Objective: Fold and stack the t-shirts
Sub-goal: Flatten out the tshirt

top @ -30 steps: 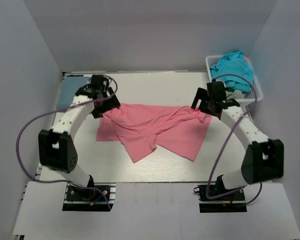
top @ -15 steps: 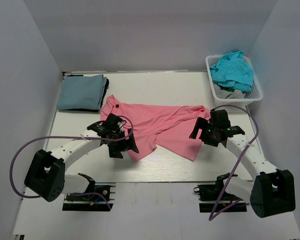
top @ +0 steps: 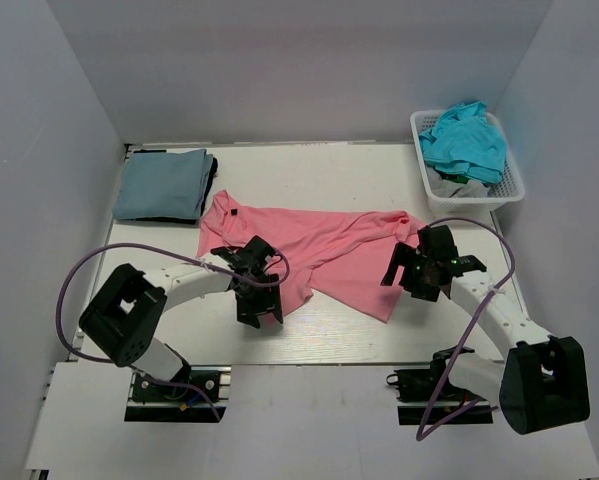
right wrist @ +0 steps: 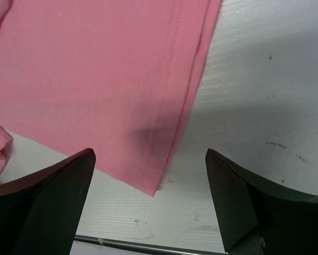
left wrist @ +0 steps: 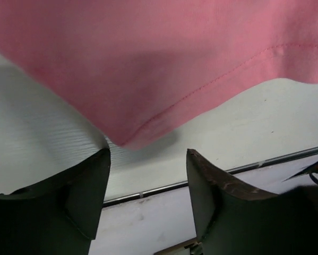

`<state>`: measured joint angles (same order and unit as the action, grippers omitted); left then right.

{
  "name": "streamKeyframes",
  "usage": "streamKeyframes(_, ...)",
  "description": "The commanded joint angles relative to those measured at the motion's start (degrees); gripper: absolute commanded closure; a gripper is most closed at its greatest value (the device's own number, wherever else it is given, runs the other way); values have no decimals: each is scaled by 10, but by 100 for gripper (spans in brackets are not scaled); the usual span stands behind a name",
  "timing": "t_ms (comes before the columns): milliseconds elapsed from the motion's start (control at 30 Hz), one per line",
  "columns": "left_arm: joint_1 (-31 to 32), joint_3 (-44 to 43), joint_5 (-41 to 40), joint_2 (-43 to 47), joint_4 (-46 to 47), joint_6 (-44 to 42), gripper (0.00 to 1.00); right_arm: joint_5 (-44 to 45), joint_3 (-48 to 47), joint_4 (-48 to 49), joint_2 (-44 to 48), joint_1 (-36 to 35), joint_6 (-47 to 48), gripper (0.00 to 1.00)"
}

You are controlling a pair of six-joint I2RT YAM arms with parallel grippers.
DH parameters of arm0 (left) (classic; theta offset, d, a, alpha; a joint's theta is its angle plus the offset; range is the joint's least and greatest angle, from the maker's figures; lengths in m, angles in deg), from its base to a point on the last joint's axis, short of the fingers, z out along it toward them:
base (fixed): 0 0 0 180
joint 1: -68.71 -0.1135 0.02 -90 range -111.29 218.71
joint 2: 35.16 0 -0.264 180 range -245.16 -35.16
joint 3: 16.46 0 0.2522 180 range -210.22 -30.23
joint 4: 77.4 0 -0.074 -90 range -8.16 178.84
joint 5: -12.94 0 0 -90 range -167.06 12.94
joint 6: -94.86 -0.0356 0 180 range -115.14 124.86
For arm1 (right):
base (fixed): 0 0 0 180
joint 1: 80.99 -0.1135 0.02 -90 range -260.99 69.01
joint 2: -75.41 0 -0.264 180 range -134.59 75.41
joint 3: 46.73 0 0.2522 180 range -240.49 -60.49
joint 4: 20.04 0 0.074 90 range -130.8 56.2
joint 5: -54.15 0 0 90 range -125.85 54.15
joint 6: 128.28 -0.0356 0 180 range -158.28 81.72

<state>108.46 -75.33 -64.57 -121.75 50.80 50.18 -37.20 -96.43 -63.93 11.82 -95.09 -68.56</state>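
Observation:
The t-shirt needs to be spread flat for folding. My right gripper will next grab the salmon-pink t-shirt point(top: 319, 250) by its far corner nearest the basket.
A salmon-pink t-shirt point(top: 319, 250) lies spread and crumpled across the middle of the table. My left gripper point(top: 262, 311) is open over its near-left hem corner point(left wrist: 128, 139), nothing between the fingers. My right gripper point(top: 404, 284) is open above the shirt's near-right hem corner point(right wrist: 153, 187), empty. A folded grey-blue t-shirt point(top: 163, 184) lies on a dark one point(top: 211, 172) at the far left. A teal t-shirt point(top: 465, 138) and a grey one point(top: 461, 188) lie in the white basket point(top: 514, 188).
The basket stands at the far right corner. White walls close in the table on three sides. The table's near edge with a metal rail point(left wrist: 201, 180) runs just below both grippers; it also shows in the right wrist view point(right wrist: 143, 245).
Both arms have swung from the shirt's far corners to its near hem corners, letting go of the cloth. The shirt's upper edge now lies flat on the table.

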Motion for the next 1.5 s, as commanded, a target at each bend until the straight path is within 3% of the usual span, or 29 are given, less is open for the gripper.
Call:
streamKeyframes(0,10,-12,-20,-20,18,9,32,47,2,8,0,0,-7,10)
streamKeyframes(100,10,-27,-40,-46,13,23,55,95,-12,44,-10,2,-16,10)
streamKeyframes(233,10,-50,-86,-52,-4,41,100,142,-94,63,-76,2,-17,10)
streamKeyframes(500,4,-89,-140,8,-12,59,100,155,-246,74,-290,7,14,10)
streamKeyframes(667,-1,-109,-155,16,-30,59,100,172,-299,80,-365,13,21,12)
streamKeyframes(767,-1,-115,-167,16,-42,59,100,189,-344,76,-398,13,24,24)
streamKeyframes(900,-1,-127,-186,21,-48,59,100,209,-372,68,-418,17,25,63)
streamKeyframes(967,-1,-159,-204,27,-61,59,100,225,-376,58,-411,19,25,89)
streamKeyframes(1033,-1,-189,-223,32,-72,54,100,238,-376,53,-399,21,37,100)
streamKeyframes(1200,-1,-311,-359,76,-95,20,100,248,-373,38,-322,24,65,100)
streamKeyframes(1467,-6,-564,-560,82,-164,-35,100,254,-444,-23,-161,34,165,100)
